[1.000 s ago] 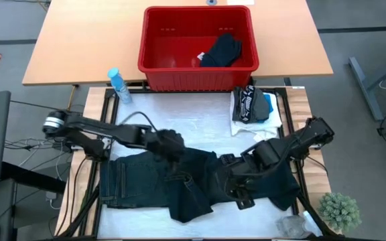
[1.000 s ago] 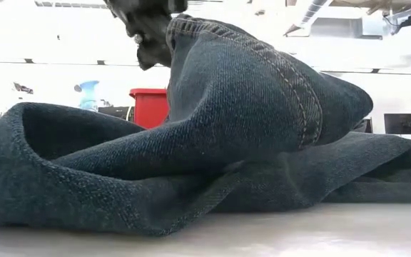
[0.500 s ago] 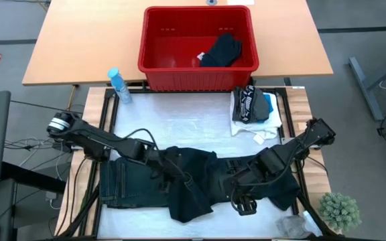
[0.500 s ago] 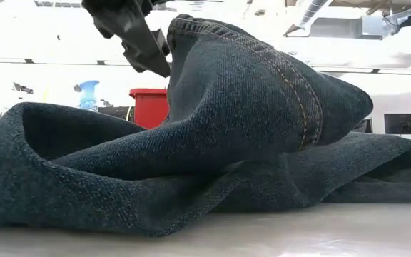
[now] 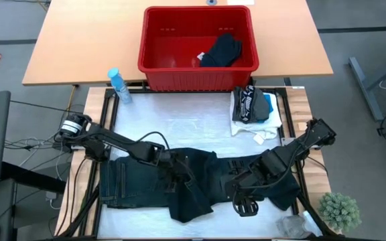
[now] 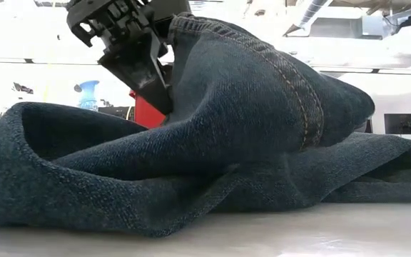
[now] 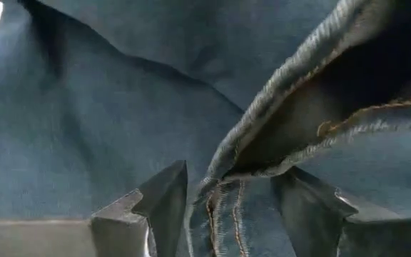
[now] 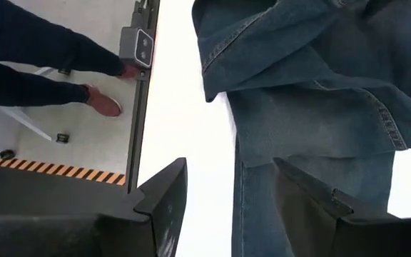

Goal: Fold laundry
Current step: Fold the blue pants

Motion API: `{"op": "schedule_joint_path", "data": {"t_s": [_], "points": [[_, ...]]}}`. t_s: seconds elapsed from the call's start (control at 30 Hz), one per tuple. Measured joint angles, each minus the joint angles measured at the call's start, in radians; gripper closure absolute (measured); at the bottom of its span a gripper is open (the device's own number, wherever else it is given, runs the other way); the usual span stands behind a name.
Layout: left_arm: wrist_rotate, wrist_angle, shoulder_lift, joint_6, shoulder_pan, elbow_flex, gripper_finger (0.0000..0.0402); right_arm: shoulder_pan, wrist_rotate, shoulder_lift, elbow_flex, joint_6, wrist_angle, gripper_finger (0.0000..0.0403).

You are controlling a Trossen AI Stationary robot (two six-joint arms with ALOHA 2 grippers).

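Note:
My left fingers reach the denim point(image 7: 260, 208) astride the trousers' hem seam and should close.
Dark blue denim trousers point(image 5: 146, 182) lie crumpled across the near half of the table, one part standing up as a tall fold point(image 6: 262, 93). My left gripper point(image 7: 227, 207) has reached in from the left and stands open low over the trousers' middle point(image 5: 173, 175). One finger is on each side of a stitched edge. My right gripper point(image 8: 235, 203) hangs open above the trousers' right part point(image 5: 243, 203) with nothing between its fingers. My left gripper straddles a stitched, folded edge of the trousers point(image 7: 223, 196), with one finger point(image 7: 164, 203) on either side. It comes slanting down from the table's left, beside the raised fold point(image 6: 191, 86). Whether the fingers touch the denim I cannot tell.
A red slotted basket point(image 5: 193, 79) with a black garment point(image 5: 221, 50) stands on the far table. A stack of folded clothes point(image 5: 253, 107) lies at the far right of the mat. A blue bottle point(image 5: 118, 85) stands far left, a small plant point(image 5: 340, 211) near right. A person's feet point(image 8: 105, 103) show beyond the table edge.
My left gripper has come down and toward the near edge, rolling a little, until its open fingers stand beside the raised fold of the trousers. My right gripper has rolled slightly in place. The trousers lie as before.

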Motion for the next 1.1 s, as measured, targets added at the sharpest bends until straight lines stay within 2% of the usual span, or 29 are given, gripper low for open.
{"op": "schedule_joint_path", "data": {"t_s": [0.1,0.17,0.33,0.37,0.5,0.73,0.9,1.1], "points": [[0.026,-0.008,0.002,-0.029,0.013,0.0,0.0224,0.0,0.053,0.0,0.0,0.0,-0.004,0.0183],[0.024,-0.014,-0.002,-0.059,0.019,0.0,0.0252,0.0,0.112,0.0,0.0,0.0,-0.006,0.0189],[0.03,-0.039,-0.012,-0.142,0.025,0.001,0.0376,-0.013,0.237,0.0,0.0,0.0,-0.005,0.0217],[0.034,-0.035,-0.013,-0.151,0.025,0.001,0.0387,-0.016,0.254,0.0,0.0,-0.001,-0.005,0.0225],[0.035,-0.042,-0.013,-0.176,0.018,0.009,0.0399,-0.031,0.266,0.0,-0.001,-0.001,-0.004,0.0254],[-0.009,-0.274,-0.115,-0.227,0.009,0.088,0.0401,-0.052,0.322,0.0,-0.001,-0.001,-0.003,0.0296],[-0.08,-0.405,-0.246,-0.355,-0.003,0.096,0.0401,-0.097,0.335,0.001,-0.056,-0.001,0.039,0.0325],[-0.155,-0.527,-0.377,-0.544,-0.018,0.096,0.0401,-0.169,0.29,0.002,-0.183,-0.08,0.151,0.0388]]}}
